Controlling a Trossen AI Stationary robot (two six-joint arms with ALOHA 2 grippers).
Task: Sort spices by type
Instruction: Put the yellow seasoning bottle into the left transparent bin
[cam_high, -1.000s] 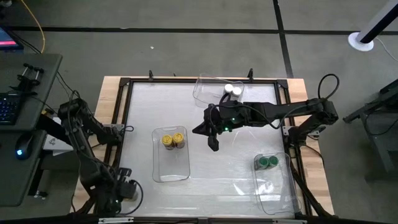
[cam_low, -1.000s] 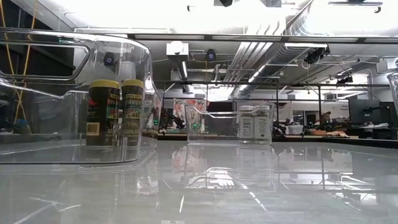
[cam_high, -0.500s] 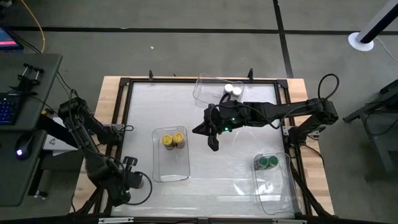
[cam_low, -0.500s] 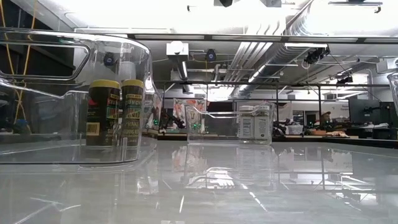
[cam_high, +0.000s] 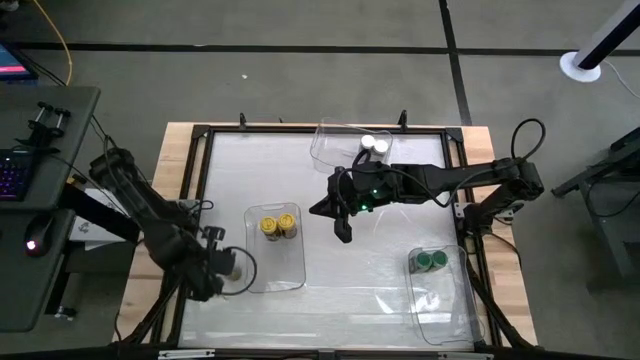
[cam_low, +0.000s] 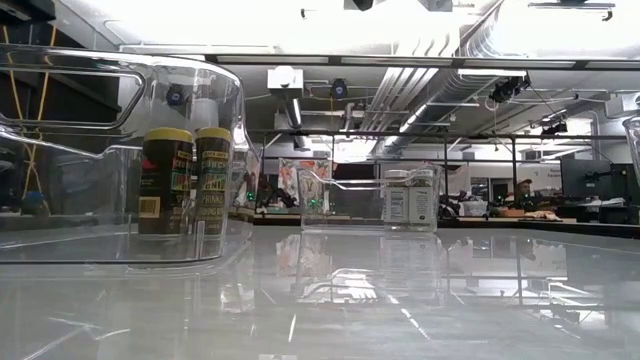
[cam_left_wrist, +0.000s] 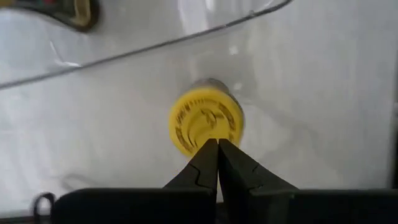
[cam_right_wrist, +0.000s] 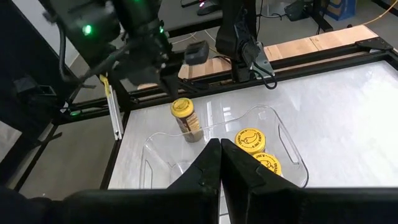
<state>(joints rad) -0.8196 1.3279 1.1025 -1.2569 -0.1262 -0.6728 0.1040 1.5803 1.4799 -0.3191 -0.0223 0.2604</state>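
Note:
I will next use my left gripper to grab the only jar with a yellow lid still outside the clear bin by its body under the lid, so it can go in the clear bin with its kind.
A yellow-lidded spice jar stands upright on the table just outside the left wall of the clear bin; it also shows in the right wrist view. Two more yellow-lidded jars stand inside that bin. My left gripper is shut and hovers over the lone jar. My right gripper is shut and waits above the table's middle. Two white-lidded jars stand in the far bin, and two green-lidded jars in the right bin.
Three clear bins stand on the table: the yellow jars' one left of centre, one at the far edge and one at the near right. A black frame borders the table. Bare table lies between the bins.
My left arm has swung from the table's near left corner toward the far side and the right, up to the left wall of the yellow jars' bin, over the lone yellow-lidded jar. My right arm has kept still.

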